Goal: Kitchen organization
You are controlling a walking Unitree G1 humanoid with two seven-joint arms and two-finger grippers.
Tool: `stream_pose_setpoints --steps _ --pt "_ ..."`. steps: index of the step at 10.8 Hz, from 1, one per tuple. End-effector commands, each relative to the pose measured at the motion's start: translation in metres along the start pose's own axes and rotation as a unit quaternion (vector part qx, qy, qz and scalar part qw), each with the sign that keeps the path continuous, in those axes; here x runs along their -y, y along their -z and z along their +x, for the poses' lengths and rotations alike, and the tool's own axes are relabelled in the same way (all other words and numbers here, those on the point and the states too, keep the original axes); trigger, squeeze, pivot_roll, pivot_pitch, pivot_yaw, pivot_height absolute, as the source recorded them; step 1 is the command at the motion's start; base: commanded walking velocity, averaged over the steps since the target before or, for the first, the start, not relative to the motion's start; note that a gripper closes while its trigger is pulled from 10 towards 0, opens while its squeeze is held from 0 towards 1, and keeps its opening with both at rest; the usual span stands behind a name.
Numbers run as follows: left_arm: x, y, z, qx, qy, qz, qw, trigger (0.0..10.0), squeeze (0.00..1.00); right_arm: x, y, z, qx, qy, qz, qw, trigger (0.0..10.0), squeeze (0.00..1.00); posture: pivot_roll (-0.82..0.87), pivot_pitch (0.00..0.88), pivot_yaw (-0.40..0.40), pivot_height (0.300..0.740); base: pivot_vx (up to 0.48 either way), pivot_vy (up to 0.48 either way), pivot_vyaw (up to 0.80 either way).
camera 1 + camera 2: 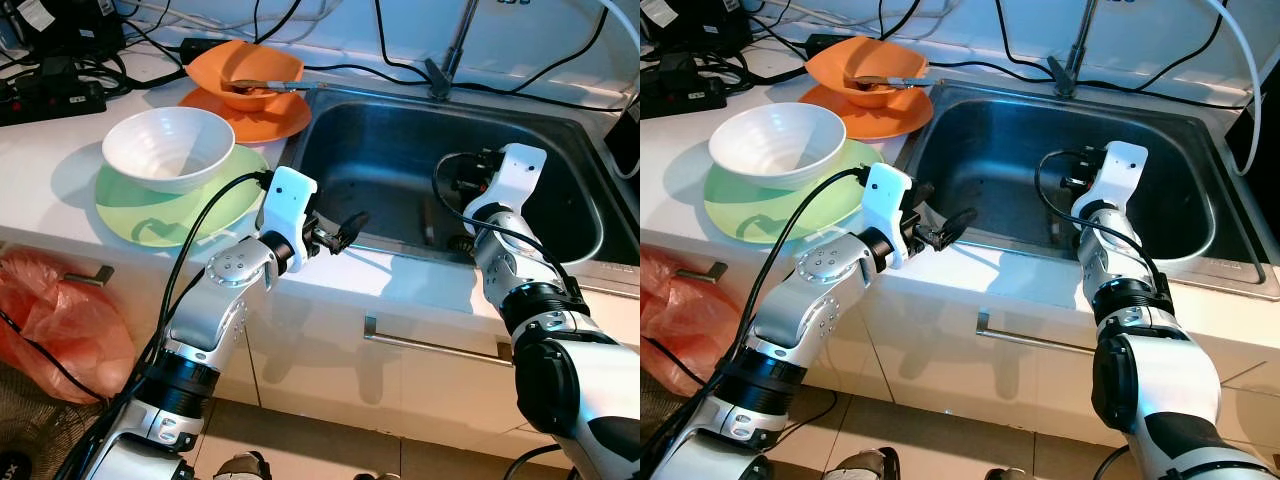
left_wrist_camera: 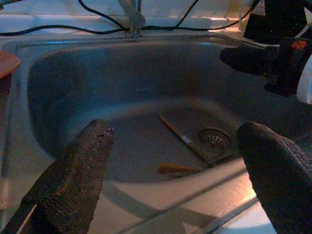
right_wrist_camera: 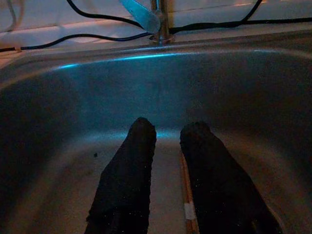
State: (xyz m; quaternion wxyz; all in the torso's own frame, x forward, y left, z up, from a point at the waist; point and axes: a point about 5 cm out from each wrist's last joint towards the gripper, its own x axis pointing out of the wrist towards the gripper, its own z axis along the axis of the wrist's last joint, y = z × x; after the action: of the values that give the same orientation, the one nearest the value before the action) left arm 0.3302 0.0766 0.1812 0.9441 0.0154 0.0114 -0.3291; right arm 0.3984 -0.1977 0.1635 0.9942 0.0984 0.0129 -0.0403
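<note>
The white bowl's round body is wider than my gripper's open fingers, so my left gripper will next grab the bowl by its thin rim (image 1: 232, 147).
Two thin wooden-handled utensils (image 2: 183, 139) lie on the floor of the steel sink (image 1: 330, 120), beside the drain (image 2: 214, 139). My right gripper (image 3: 168, 129) hangs inside the sink above one of them, its fingers a narrow gap apart and holding nothing. My left gripper (image 1: 345, 228) is at the sink's front left rim, pointing into the basin, open wide and empty. On the counter to the left, a white bowl (image 1: 168, 148) rests on a green plate (image 1: 180, 215). Behind it an orange bowl (image 1: 245, 75) with a spoon sits on an orange plate (image 1: 250, 115).
The faucet (image 1: 445, 60) rises behind the sink, with black cables running along the wall. A black power strip (image 1: 50, 100) lies at the counter's far left. A red plastic bag (image 1: 50, 320) hangs below the counter. A drawer handle (image 1: 430, 345) sits under the sink.
</note>
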Motion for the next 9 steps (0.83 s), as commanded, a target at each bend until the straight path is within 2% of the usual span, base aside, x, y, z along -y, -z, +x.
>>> stream_pose_setpoints --steps 1,3,4,5,6,8,9 --pt "0.001 -0.001 -0.001 -0.001 0.000 0.003 1.000 10.0 0.00 0.001 -0.005 0.001 0.007 0.001 0.006 1.000 10.0 1.00 0.12 0.111 -0.048 0.740 0.000 0.000 0.00" --pt "-0.002 -0.004 -0.002 0.009 -0.012 0.014 1.000 10.0 0.00 0.000 -0.008 0.002 0.013 0.004 0.002 1.000 10.0 1.00 0.12 0.107 -0.049 0.740 0.000 0.000 0.00" --pt "-0.010 -0.017 -0.003 0.045 -0.048 0.034 0.997 10.0 0.00 -0.004 -0.013 0.003 0.028 -0.006 -0.009 1.000 10.0 1.00 0.12 0.101 -0.053 0.740 0.000 0.000 0.00" --pt "-0.015 -0.024 -0.004 0.061 -0.068 0.043 0.995 10.0 0.00 -0.007 -0.015 0.003 0.035 -0.014 -0.006 0.999 10.0 1.00 0.12 0.100 -0.054 0.740 0.000 0.000 0.00" --pt "-0.026 -0.037 -0.008 0.095 -0.104 0.053 0.989 10.0 1.00 -0.018 -0.021 0.003 0.056 -0.048 -0.002 0.997 10.0 1.00 0.12 0.098 -0.058 0.740 0.000 0.000 0.00" --pt "-0.038 -0.045 -0.014 0.104 -0.136 0.076 0.982 10.0 1.00 -0.044 -0.028 -0.002 0.077 -0.134 0.023 0.988 10.0 1.00 0.11 0.093 -0.059 0.740 0.000 0.000 0.00" --pt "-0.044 -0.048 -0.016 0.104 -0.149 0.089 0.979 10.0 1.00 -0.055 -0.028 -0.011 0.081 -0.187 0.032 0.978 10.0 1.00 0.10 0.090 -0.058 0.740 0.000 0.000 0.00"
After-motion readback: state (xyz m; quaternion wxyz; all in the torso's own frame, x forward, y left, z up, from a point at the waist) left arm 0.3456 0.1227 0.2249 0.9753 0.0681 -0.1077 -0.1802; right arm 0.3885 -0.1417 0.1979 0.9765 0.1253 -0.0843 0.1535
